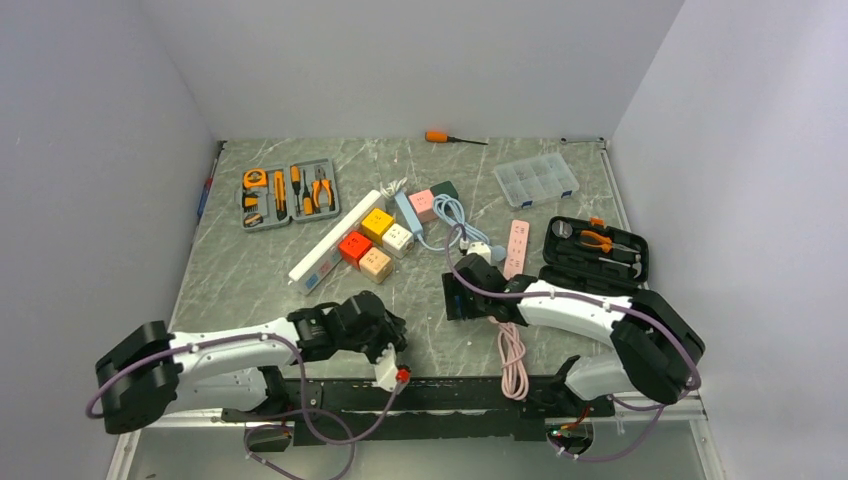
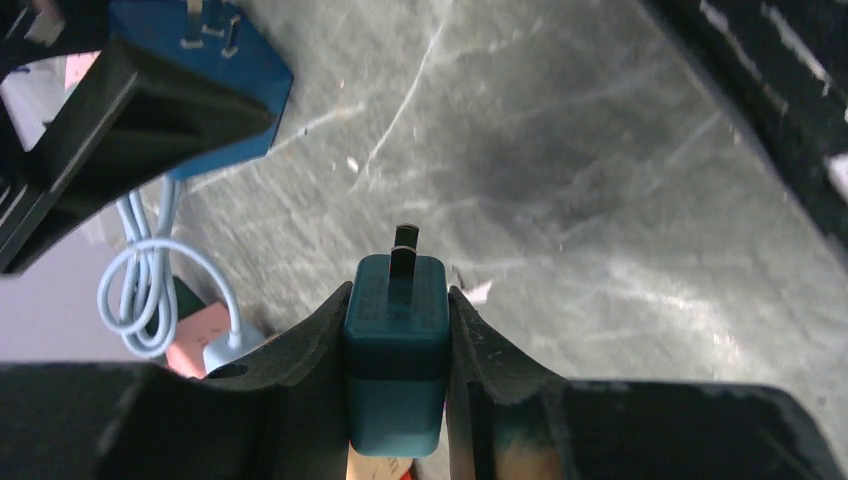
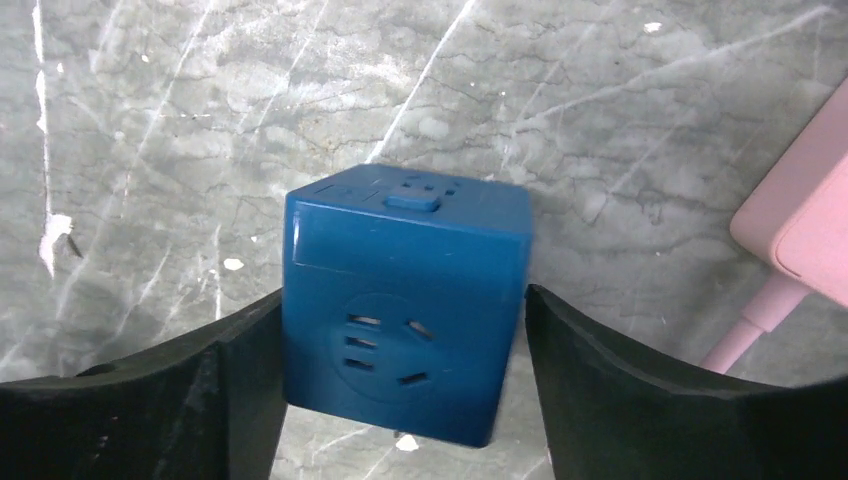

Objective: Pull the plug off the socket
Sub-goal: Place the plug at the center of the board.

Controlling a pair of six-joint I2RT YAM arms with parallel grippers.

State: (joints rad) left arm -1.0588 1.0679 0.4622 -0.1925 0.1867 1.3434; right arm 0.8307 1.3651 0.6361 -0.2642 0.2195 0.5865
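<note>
The plug is above the table and would drop onto the table if I opened my left gripper now, so my left gripper should move about 7 cm to the right and about 3 cm down first, then let go of the plug.
In the left wrist view, my left gripper [image 2: 400, 292] is shut on the plug [image 2: 395, 350], a teal block whose metal prong points away over the table, free of any socket. The socket [image 3: 405, 310] is a blue cube with slotted faces, sitting between the jaws of my right gripper [image 3: 400, 300]. Its left side lies against the left finger [image 3: 240, 370], and a gap shows between it and the right finger [image 3: 600, 370], so this gripper is open. The same socket [image 2: 215, 60] appears at the upper left of the left wrist view. From above, the two grippers [image 1: 385, 340] [image 1: 462, 290] are close together near the front.
A pink power strip [image 1: 516, 245] and its coiled cable [image 1: 513, 355] lie right of the right gripper. Behind are coloured cube sockets [image 1: 375, 240], a white power strip [image 1: 335, 240], a light blue cable [image 1: 450, 215], a grey tool case [image 1: 288, 193], a black tool case [image 1: 596, 250] and a clear organiser [image 1: 536, 180].
</note>
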